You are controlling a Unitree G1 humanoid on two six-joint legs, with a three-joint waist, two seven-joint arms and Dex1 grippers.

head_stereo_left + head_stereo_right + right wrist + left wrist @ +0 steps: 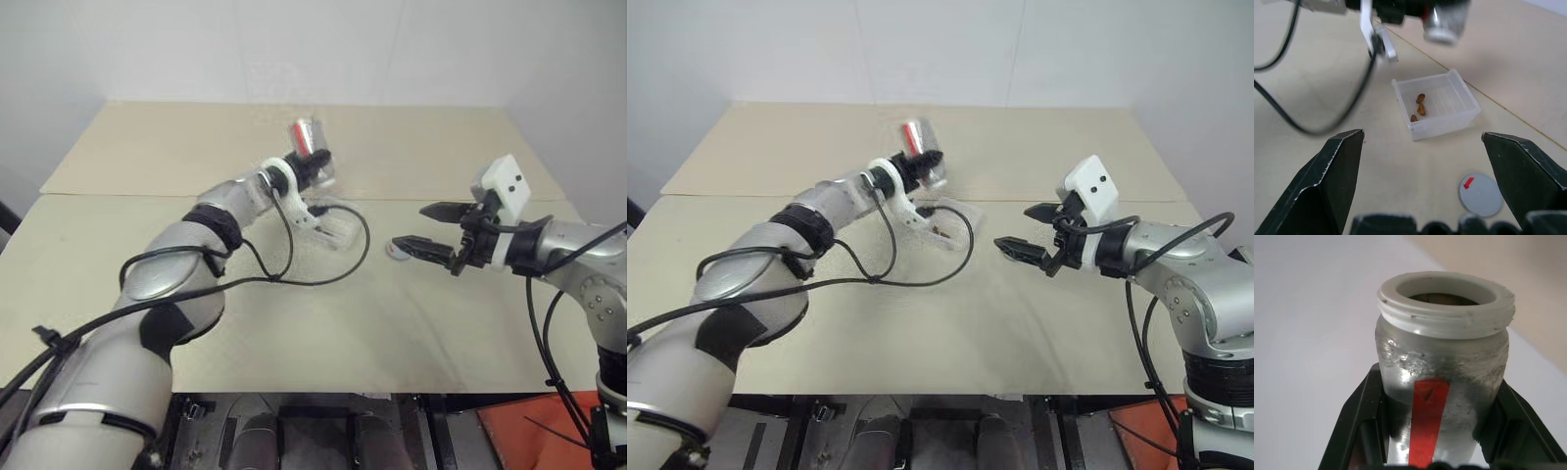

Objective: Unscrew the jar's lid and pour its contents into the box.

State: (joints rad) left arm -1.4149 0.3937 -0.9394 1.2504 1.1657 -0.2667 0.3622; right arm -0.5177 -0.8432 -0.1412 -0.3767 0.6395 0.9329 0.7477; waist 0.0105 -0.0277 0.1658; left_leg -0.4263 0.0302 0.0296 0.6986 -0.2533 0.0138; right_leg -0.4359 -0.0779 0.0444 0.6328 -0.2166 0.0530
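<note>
My left gripper has the silvery jar high above the beige table. It needs to lower the jar about 9 cm and move it about 9 cm to the left first, then let go, because the jar would fall if I opened now.
My left gripper is shut on the jar, which it holds in the air above the table, a little behind the box. The jar has a silvery label with a red stripe. It lies across the fingers with its open white mouth tipped down toward the table. Three small brown bits, the contents, lie in the clear box. The grey lid with a red mark lies flat on the table beside the box. My right gripper hovers open over the lid, empty.
The beige table is made of two boards with a seam running behind the box. A black cable from my left arm loops over the table next to the box. A white wall stands behind the table.
</note>
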